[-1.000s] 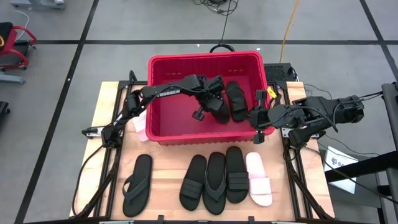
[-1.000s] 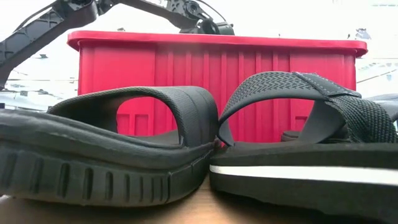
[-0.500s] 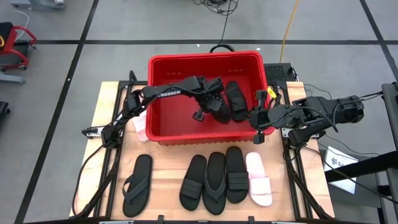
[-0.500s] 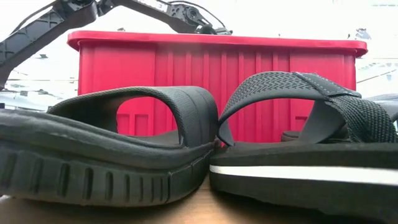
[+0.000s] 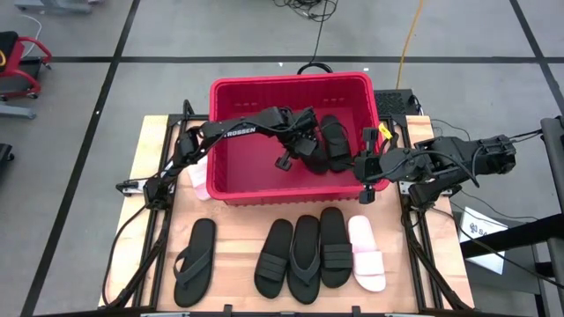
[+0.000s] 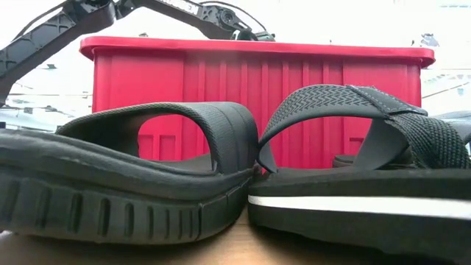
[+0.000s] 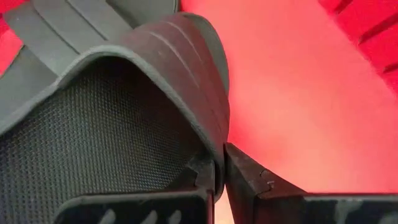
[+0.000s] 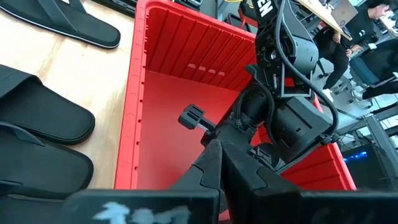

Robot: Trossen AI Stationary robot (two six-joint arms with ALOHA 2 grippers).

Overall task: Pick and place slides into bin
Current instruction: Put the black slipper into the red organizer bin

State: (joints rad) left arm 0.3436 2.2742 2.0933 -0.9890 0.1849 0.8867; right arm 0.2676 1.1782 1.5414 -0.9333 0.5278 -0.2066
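Observation:
I should open my left gripper now. The black slide (image 5: 315, 164) (image 7: 93, 137) is low beside another slide on the bottom of the bin, so it would lie flat.
The red bin (image 5: 291, 81) stands at the table's far middle; it also shows in the low view (image 6: 257, 50) and the right wrist view (image 8: 140, 62). My left gripper (image 5: 302, 143) reaches into it from the left and is shut on a black wide-strap slide (image 5: 312, 155). A second black slide (image 5: 337, 139) lies on the bin floor beside it. My right gripper (image 5: 361, 167) is shut and empty over the bin's right wall. Two black flip-flops (image 5: 194, 260), two black slides (image 5: 304, 255) and a pink-white slide (image 5: 367, 255) lie in a row near the front edge. My left gripper pinches the edge of the slide's wide strap (image 7: 214, 140) between its two fingers (image 7: 244, 177), one on the mesh inner side and one on the ribbed outer side. The slide is inside the bin; whether it touches the floor I cannot tell.
Another pink-white slide (image 5: 198, 179) lies on the table left of the bin, partly under my left arm. In the low view a black slide and a black flip-flop fill the foreground. People and desks show beyond the table in the right wrist view (image 8: 367, 25).
My left gripper has sunk a little deeper into the bin with the black slide, which has shifted slightly toward the slide lying there.

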